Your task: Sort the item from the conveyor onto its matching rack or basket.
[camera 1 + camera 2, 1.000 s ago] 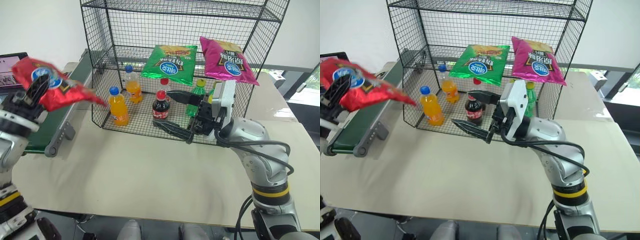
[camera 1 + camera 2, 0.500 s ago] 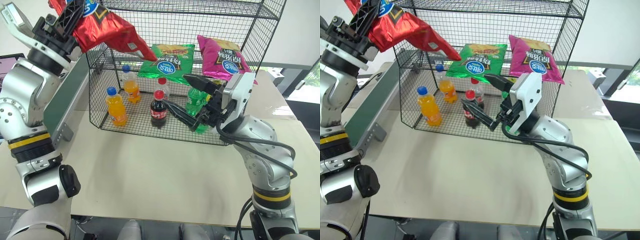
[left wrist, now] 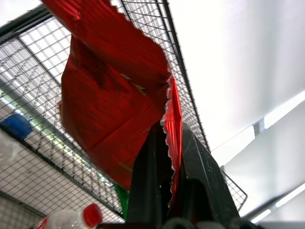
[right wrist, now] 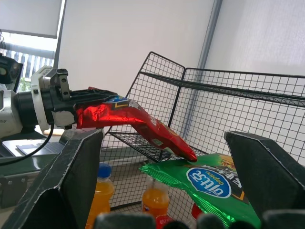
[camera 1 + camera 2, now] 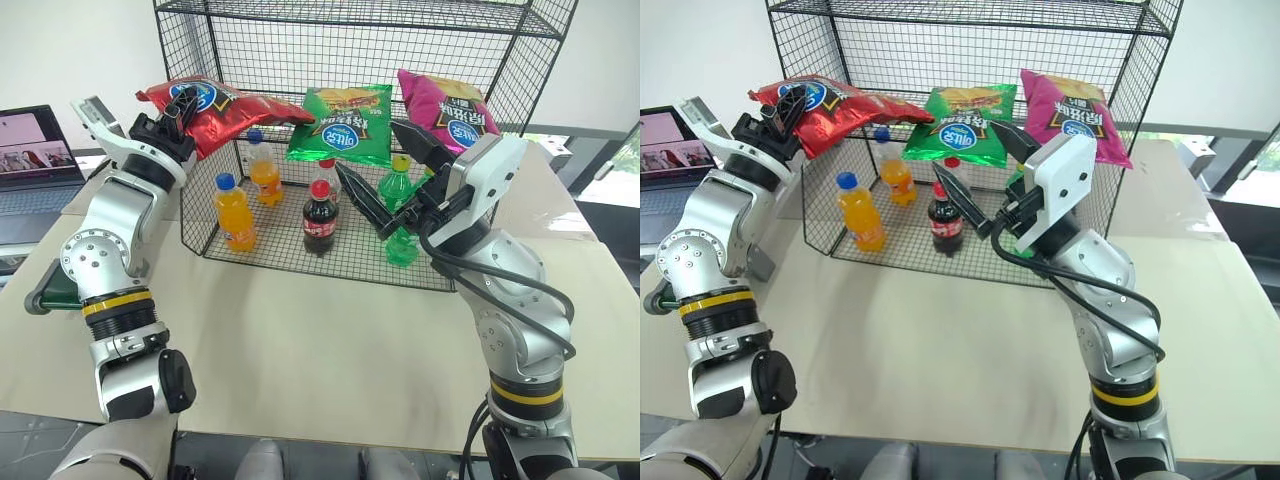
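The red bag's lower edge (image 5: 208,151) is hanging in front of the rack's middle shelf (image 5: 284,130). My left gripper should move the red bag about 6 cm into the rack, over the shelf, and about 2 cm down before it lets go.
The item, a shiny red chip bag (image 5: 228,108), hangs level at the left end of the rack's (image 5: 520,60) middle tier, its far tip reaching in beside a green bag (image 5: 341,126). My left gripper (image 5: 183,102) is shut on the bag's near edge; the left wrist view shows the black fingers (image 3: 150,162) pinching the crimped seam of the red bag (image 3: 107,109). My right gripper (image 5: 388,168) hovers open in front of the rack's lower tier, holding nothing. One end of the conveyor (image 5: 47,293) peeks out behind my left arm.
A pink bag (image 5: 447,112) lies on the middle tier at the right. Two orange bottles (image 5: 235,212), two red-capped cola bottles (image 5: 320,214) and several green bottles (image 5: 399,212) stand on the bottom tier. A laptop (image 5: 35,145) sits at the far left. The beige table (image 5: 320,330) spreads in front.
My left gripper carried the red bag from over the conveyor up high, then down and forward to the rack's middle tier. The right gripper tilted upward a little and stayed open.
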You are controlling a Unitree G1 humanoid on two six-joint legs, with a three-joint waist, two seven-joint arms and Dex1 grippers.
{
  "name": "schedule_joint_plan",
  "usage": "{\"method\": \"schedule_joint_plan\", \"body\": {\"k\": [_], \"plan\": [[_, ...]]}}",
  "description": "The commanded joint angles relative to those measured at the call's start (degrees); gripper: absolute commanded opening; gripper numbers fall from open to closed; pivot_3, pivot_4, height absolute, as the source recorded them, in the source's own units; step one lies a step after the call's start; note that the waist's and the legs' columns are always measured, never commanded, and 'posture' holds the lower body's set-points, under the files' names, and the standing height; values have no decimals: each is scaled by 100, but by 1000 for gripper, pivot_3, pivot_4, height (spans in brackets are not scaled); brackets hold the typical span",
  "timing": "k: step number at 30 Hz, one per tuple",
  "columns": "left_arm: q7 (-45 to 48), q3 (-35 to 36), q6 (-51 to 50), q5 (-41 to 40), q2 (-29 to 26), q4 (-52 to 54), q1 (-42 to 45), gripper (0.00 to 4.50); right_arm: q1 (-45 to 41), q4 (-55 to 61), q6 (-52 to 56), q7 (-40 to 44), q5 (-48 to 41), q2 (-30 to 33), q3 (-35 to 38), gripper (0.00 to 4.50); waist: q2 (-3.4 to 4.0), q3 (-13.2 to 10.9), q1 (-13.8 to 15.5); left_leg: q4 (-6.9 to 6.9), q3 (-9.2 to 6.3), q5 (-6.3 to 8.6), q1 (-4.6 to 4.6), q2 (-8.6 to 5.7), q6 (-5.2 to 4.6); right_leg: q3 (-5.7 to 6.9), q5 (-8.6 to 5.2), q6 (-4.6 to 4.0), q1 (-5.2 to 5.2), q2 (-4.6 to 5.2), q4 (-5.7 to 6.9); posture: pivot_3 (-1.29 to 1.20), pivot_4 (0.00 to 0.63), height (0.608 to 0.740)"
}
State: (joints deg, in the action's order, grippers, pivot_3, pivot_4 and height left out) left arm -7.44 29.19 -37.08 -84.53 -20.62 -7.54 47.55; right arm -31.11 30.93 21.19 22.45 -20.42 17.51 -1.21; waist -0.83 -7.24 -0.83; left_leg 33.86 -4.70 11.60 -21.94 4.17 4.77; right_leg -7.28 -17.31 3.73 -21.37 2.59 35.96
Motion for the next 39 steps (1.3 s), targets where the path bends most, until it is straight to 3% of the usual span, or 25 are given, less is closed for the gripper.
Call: {"method": "schedule_joint_plan", "body": {"k": [1,8,15,26,31,39], "plan": [[-539,66,331,199,183,476,56,34,-209,129,-195,85,-37,25,69,4500,0,0,8,0,0,0,1,0,0,0,0,0,0,0,1,0,150,740],[-1491,-170,894,1252,638,615,48,34,-186,108,-174,142,-30,33,48,4500,-1,0,11,1,0,0,4,0,0,1,1,0,5,0,-2,0,150,740],[-1898,-393,902,1430,1206,922,143,34,85,220,-113,180,19,118,-48,4500,-2,-1,31,3,0,-1,1,0,2,1,1,1,8,0,-4,0,150,740],[-2085,-187,2136,2258,1998,324,876,34,233,332,-38,70,56,135,-104,4500,-7,-4,23,3,0,-1,0,-1,2,1,1,1,8,-1,-10,0,150,740],[-2075,-5,2671,2645,2046,-133,973,34,229,351,3,48,75,153,-103,4500,-7,-4,12,2,0,-1,1,-2,2,-1,1,2,9,-1,-14,0,150,740],[-1664,116,2890,2604,2177,-685,1228,34,204,308,31,79,81,168,-58,4500,-10,-5,28,3,0,-3,-1,-2,4,1,1,3,9,-1,-14,0,150,740]]}}
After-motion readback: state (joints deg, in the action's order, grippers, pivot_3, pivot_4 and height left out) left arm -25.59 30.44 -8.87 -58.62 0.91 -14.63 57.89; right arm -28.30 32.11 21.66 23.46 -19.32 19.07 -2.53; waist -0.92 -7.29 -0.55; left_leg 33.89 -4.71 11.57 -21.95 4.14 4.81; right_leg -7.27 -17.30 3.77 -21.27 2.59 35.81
